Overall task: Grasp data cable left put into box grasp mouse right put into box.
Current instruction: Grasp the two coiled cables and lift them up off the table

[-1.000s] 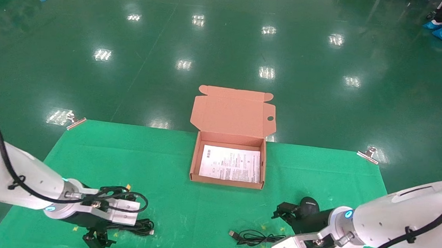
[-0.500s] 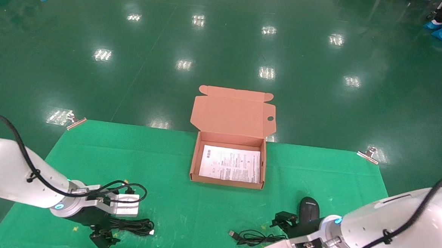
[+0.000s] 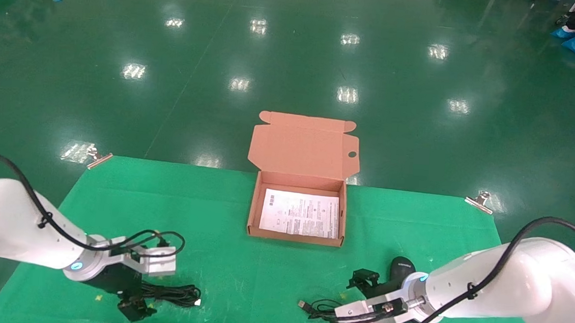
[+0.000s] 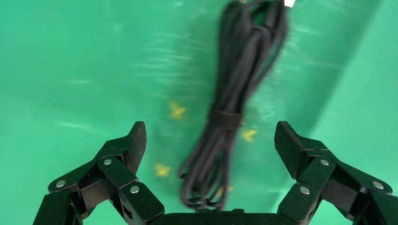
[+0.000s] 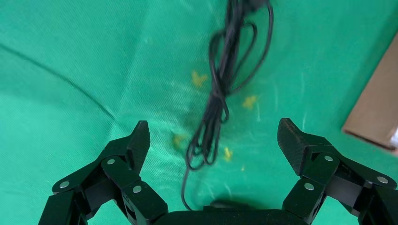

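Observation:
The data cable's loops spread loose at both ends, so my left gripper should next pick up the cable at its tied middle [image 4: 226,119].
The data cable [image 3: 175,293], a black tied bundle, lies on the green cloth at the front left. My left gripper [image 3: 136,296] is open just left of it; in the left wrist view the bundle [image 4: 225,122] lies between the spread fingers of the gripper [image 4: 211,136]. The black mouse [image 3: 402,267] sits at the front right with its cord [image 3: 320,309] coiled to its left. My right gripper [image 3: 364,308] is open over the cord, beside the mouse; the right wrist view shows the cord [image 5: 220,103] between the fingers of the gripper [image 5: 213,132]. The open box [image 3: 295,235] stands in the middle, holding a white sheet.
The box lid [image 3: 304,145] stands up behind the box. Metal clips [image 3: 479,201] [image 3: 98,159] pin the cloth's far corners. Small yellow marks [image 4: 177,110] dot the cloth near both cables. A box corner [image 5: 375,112] shows in the right wrist view.
Both arms have lowered toward the cloth. The right gripper has slid left off the mouse and over its cord. The left gripper has settled lower beside the data cable.

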Robot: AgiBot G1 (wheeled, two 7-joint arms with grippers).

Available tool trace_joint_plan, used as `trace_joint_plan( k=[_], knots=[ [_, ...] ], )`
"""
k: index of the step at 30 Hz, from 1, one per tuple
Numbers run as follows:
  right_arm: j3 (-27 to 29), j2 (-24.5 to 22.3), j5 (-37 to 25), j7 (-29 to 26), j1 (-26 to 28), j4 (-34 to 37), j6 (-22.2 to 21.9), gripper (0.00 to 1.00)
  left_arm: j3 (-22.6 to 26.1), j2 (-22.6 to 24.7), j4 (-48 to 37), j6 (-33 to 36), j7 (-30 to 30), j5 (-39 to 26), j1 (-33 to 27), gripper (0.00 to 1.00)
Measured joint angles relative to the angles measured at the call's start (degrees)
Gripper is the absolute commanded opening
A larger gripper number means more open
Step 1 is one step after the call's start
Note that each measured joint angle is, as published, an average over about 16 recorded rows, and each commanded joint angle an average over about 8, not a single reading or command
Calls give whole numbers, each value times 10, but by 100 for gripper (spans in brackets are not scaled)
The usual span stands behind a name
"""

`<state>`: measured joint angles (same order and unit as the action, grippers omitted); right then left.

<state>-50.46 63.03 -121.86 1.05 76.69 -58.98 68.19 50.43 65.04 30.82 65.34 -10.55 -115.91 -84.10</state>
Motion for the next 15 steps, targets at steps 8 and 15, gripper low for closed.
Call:
trace_joint_plan(
  k=[8,15],
  knots=[
    [-1,16,-10,1,3,40,-18,3,-4,13,-46,-22,23,5,-4,18],
    [-1,21,-11,0,4,52,-23,0,-5,17,-58,-28,28,6,-5,0]
  ],
)
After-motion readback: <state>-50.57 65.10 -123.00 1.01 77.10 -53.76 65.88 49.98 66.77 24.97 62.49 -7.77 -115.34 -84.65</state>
